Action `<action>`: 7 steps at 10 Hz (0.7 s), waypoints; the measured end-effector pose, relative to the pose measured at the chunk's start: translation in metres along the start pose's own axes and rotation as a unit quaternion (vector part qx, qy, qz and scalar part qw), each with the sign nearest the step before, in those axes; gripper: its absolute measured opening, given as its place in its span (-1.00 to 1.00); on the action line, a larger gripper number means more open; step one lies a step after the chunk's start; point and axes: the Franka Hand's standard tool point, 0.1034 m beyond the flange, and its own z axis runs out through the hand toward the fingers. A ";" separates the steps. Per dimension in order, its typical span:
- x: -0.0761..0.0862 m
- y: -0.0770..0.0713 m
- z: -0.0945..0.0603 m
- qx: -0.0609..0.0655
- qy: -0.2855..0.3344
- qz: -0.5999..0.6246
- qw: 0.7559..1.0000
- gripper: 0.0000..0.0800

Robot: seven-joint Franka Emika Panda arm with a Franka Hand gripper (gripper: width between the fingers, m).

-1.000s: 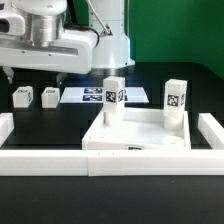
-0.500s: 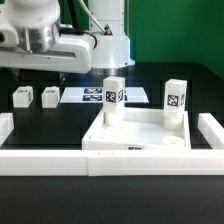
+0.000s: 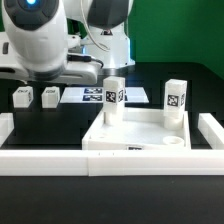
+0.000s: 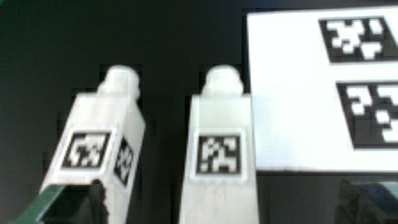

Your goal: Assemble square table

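The leg beside the marker board has to go into the slab [image 3: 135, 132] with its knobbed end, so next I need to grab the leg by its square body [image 3: 50, 98] and leave that end free.
The square tabletop slab [image 3: 135, 132] lies ribs up in the middle, against the front wall. Two white tagged legs stand upright in its far corners, one on the exterior view's left [image 3: 113, 95] and one on its right [image 3: 176, 101]. Two loose legs [image 3: 20, 97] [image 3: 50, 95] lie on the black table at the exterior view's left. In the wrist view they lie side by side [image 4: 93, 140] [image 4: 219, 140]. My gripper [image 4: 214, 208] hangs open above them, and one leg's end lies between the fingers. In the exterior view the arm [image 3: 42, 45] hides the fingers.
The marker board [image 3: 92, 95] lies flat behind the slab and shows beside the loose legs in the wrist view [image 4: 294, 100]. A low white border wall [image 3: 60, 162] runs along the front, with short side pieces at each end [image 3: 212, 130].
The arm has swung and come down over the two loose legs at the exterior view's left. The slab and the legs have not moved.
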 end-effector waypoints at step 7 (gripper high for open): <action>0.008 -0.005 0.037 0.000 0.006 -0.005 1.000 0.62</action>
